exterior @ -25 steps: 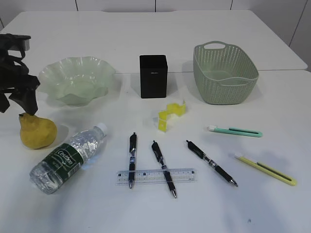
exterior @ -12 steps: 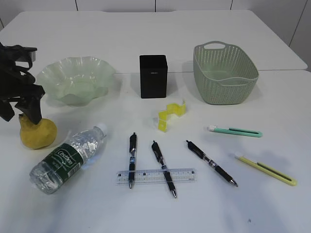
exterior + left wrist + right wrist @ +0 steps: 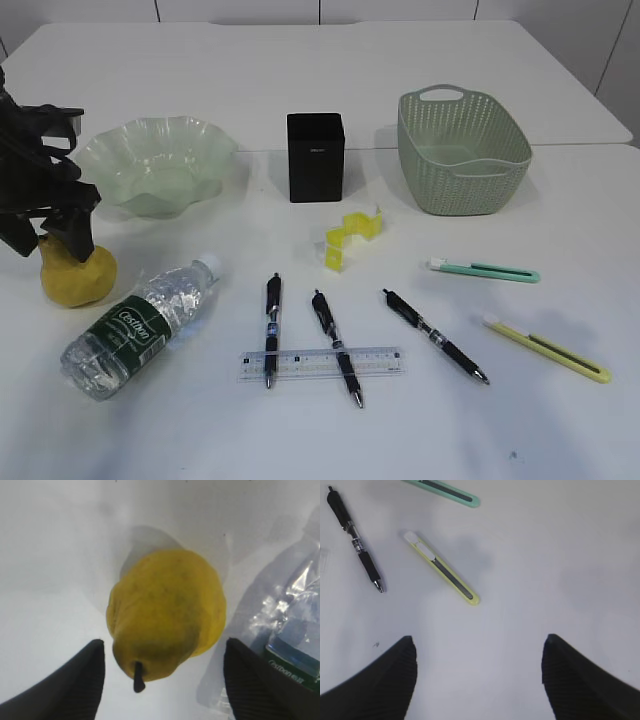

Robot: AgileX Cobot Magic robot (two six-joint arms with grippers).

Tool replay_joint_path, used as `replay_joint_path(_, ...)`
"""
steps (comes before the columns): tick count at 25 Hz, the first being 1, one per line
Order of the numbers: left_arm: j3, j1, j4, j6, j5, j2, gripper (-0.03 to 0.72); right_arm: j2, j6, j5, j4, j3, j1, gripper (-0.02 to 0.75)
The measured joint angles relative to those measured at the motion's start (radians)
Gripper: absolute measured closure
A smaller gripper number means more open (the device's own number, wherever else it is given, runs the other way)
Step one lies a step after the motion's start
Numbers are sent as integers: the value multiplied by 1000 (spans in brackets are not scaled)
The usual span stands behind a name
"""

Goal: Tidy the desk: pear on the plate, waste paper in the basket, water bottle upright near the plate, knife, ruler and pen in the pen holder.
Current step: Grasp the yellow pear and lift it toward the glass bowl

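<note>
My left gripper grips the pear by its narrower stem end [image 3: 58,252] next, since the yellow pear's body [image 3: 85,281] bulges nearly as wide as my open fingers.
The yellow pear [image 3: 78,277] [image 3: 167,615] lies on the desk [image 3: 560,200] at the left, in front of the pale green plate [image 3: 160,128]. My left gripper [image 3: 50,243] [image 3: 163,642] hangs open just over the pear's stem end, its fingers apart from the fruit. The water bottle [image 3: 140,325] [image 3: 295,630] lies on its side beside the pear. Yellow waste paper [image 3: 352,238] lies in front of the black pen holder [image 3: 316,157]. The basket [image 3: 470,190] stands at the back right. My right gripper [image 3: 479,642] is open over bare desk.
Three pens [image 3: 272,315] [image 3: 335,345] [image 3: 435,335] lie at the front, two of them across the clear ruler [image 3: 320,363]. A teal knife [image 3: 485,270] [image 3: 445,489] and a yellow knife [image 3: 545,350] [image 3: 442,569] lie at the right.
My left gripper has moved right and down, closing in on the top of the pear. Nothing else has moved.
</note>
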Motion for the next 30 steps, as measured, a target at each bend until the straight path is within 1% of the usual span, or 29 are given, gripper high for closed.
replay_joint_path(7,-2,0,-5,0,-21,0,161,0,1,-14,0,0,0,162)
replay_joint_path(14,-30,0,-46,2,-25,3,161,0,1,-16,0,0,0,162)
replay_joint_path(30,-34,0,-44,3,29,59,161,0,6,-17,0,0,0,162)
